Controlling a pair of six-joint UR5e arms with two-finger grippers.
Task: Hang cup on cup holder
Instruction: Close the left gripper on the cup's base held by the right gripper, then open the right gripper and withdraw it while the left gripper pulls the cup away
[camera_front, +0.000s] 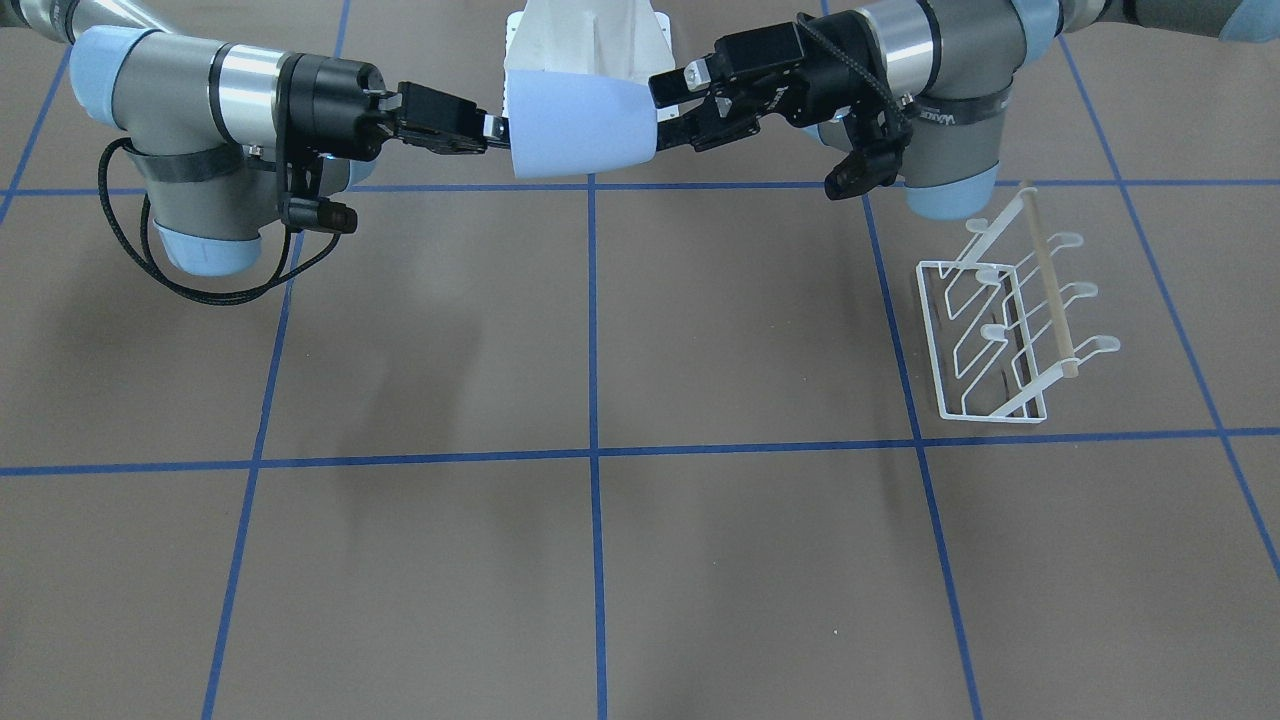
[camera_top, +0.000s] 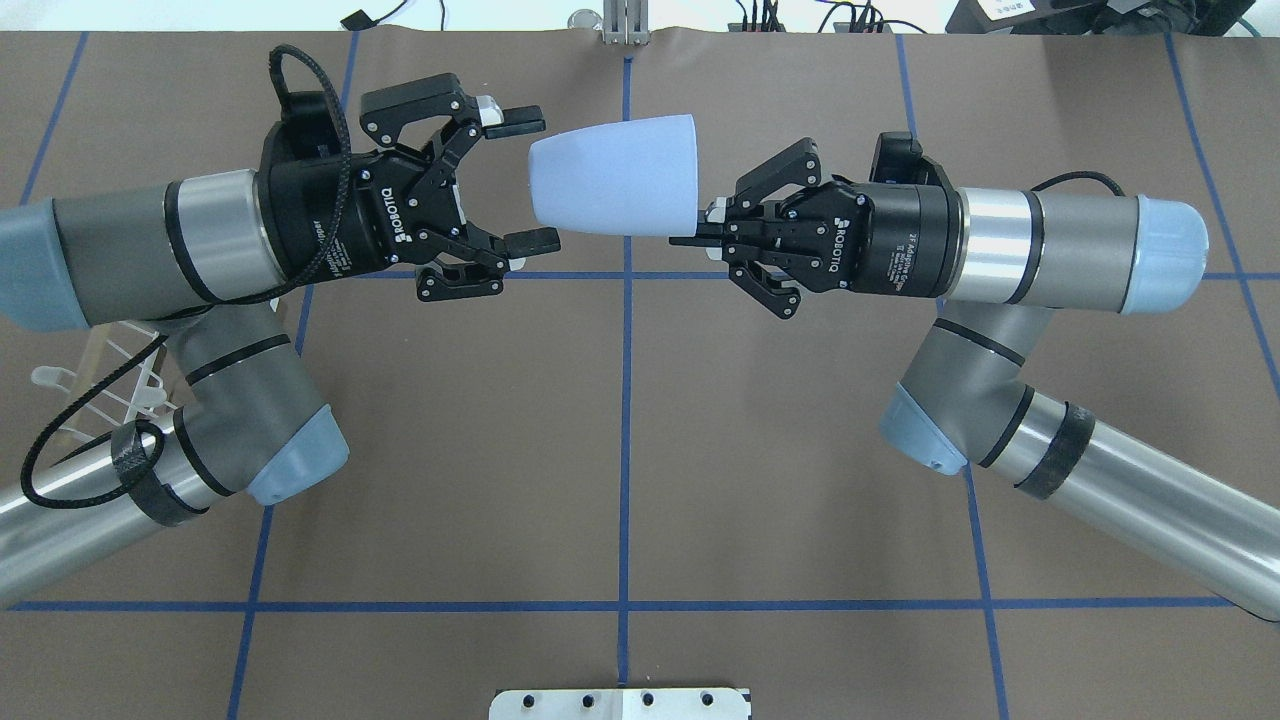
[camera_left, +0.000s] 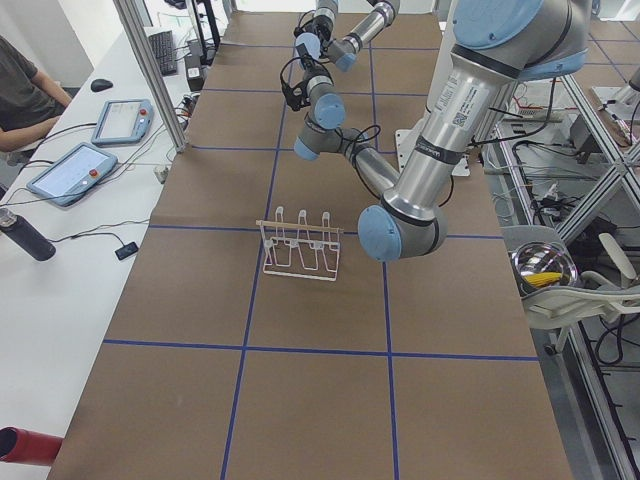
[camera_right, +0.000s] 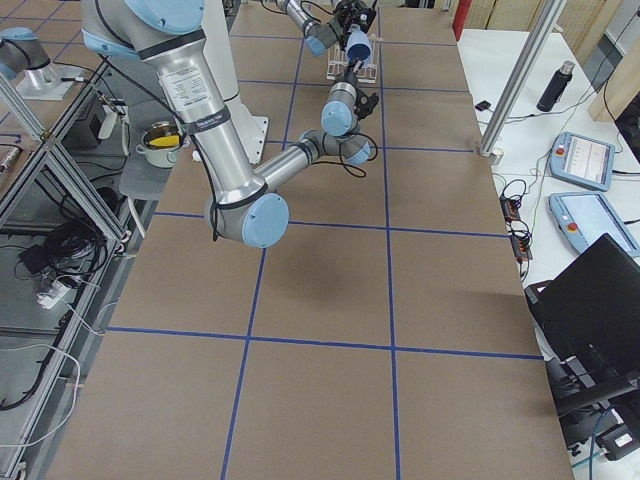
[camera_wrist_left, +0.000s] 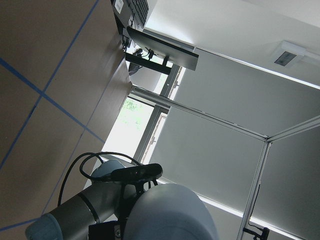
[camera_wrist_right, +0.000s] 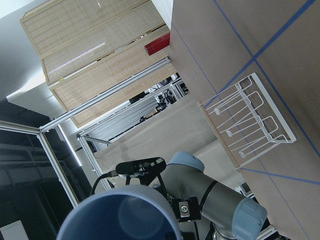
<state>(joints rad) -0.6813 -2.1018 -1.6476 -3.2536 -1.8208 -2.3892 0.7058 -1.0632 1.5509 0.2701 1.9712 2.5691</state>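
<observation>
My left gripper will next grab the cup by its narrow base (camera_front: 643, 120). That leaves the cup's wide rim free to hang on the cup holder (camera_front: 1010, 320).
The pale blue cup (camera_top: 615, 190) lies on its side in the air above the table's middle. My right gripper (camera_top: 700, 225) is shut on its wide rim. My left gripper (camera_top: 520, 180) is open, its fingers on either side of the cup's narrow base without closing on it. In the front view the cup (camera_front: 585, 125) hangs between the right gripper (camera_front: 495, 130) and the left gripper (camera_front: 672, 108). The white wire cup holder (camera_front: 1010, 320) with its wooden rod stands on the table on my left side. In the overhead view the holder (camera_top: 90, 390) is mostly hidden under my left arm.
A white mounting plate (camera_top: 620, 700) sits at the robot's base edge. Blue tape lines grid the brown table (camera_top: 800, 480). In the exterior left view, tablets (camera_left: 70, 170) and an operator (camera_left: 20, 90) are at a side desk.
</observation>
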